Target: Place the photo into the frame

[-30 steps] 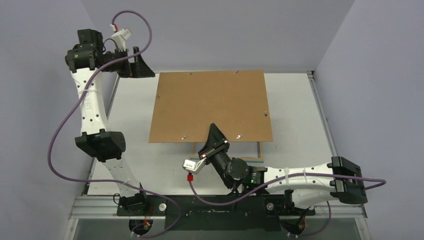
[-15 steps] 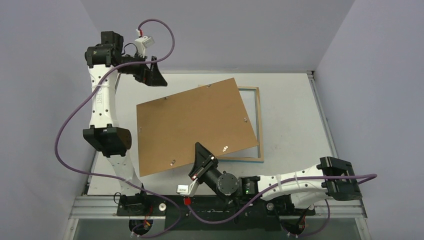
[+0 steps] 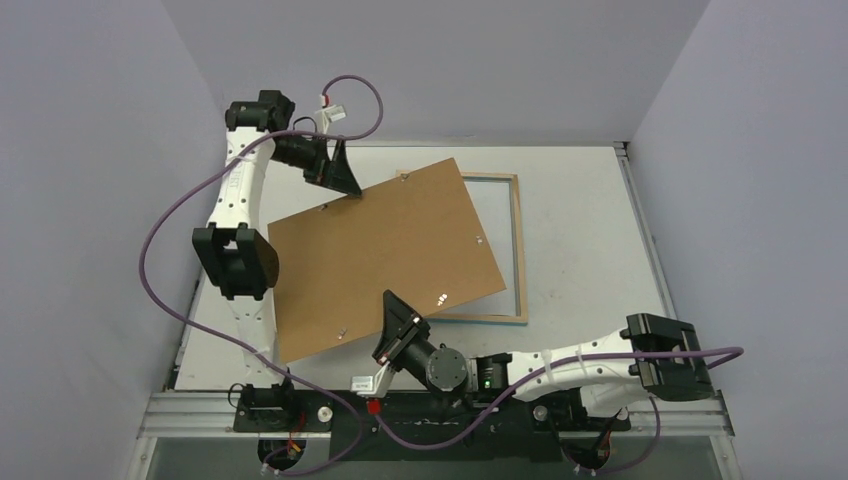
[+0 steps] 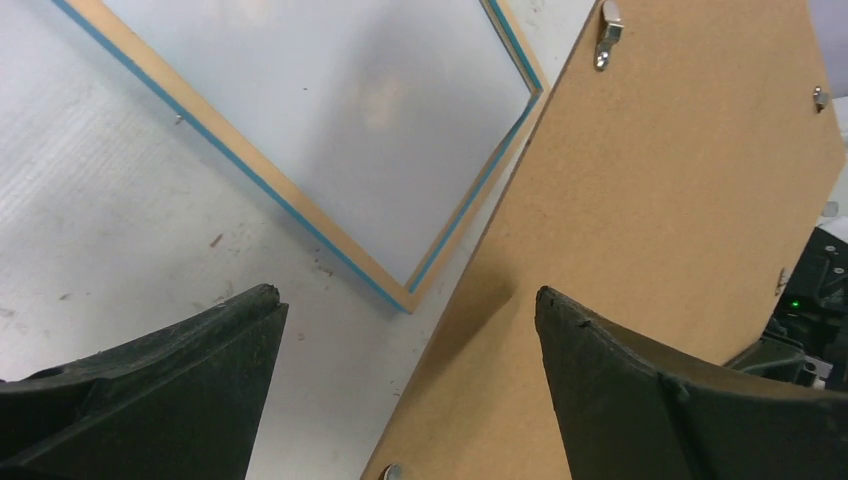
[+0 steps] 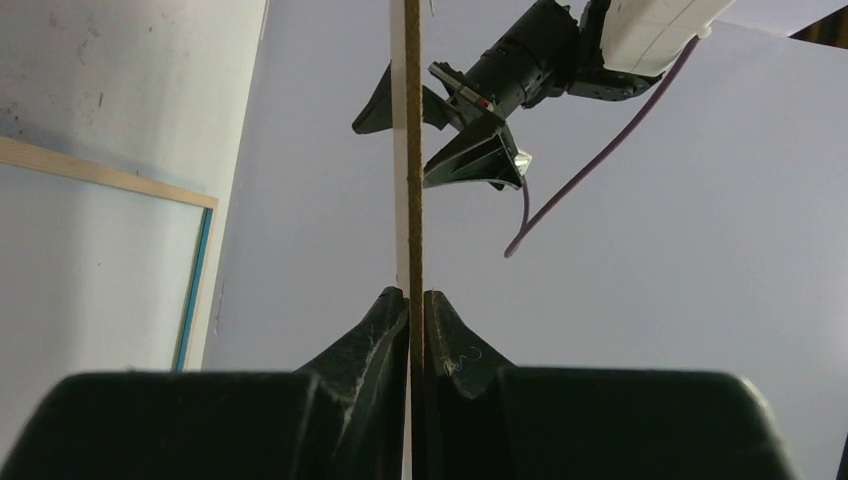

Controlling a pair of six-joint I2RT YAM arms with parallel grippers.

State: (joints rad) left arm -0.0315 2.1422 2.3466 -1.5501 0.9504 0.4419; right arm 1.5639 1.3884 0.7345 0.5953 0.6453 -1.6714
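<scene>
My left gripper should close on the board's far edge now, because my fingers are past the board's edge on either side.
My right gripper is shut on the near edge of the brown backing board, holding it raised and skewed. In the right wrist view a thin pale layer lies against the board's left face; I cannot tell what it is. The photo's picture side is hidden. The frame lies flat near the middle of the table, wooden with a blue inner edge, its left part under the board. My left gripper is open and straddles the board's far edge without touching it.
Metal turn clips dot the board's rim. Grey walls enclose the table on three sides. A purple cable loops beside the left arm. The arm bases and a black rail line the near edge.
The board has swung counter-clockwise and slid toward the near left in my right gripper, uncovering the frame. My left arm has moved right to the board's far edge, jaws still open.
</scene>
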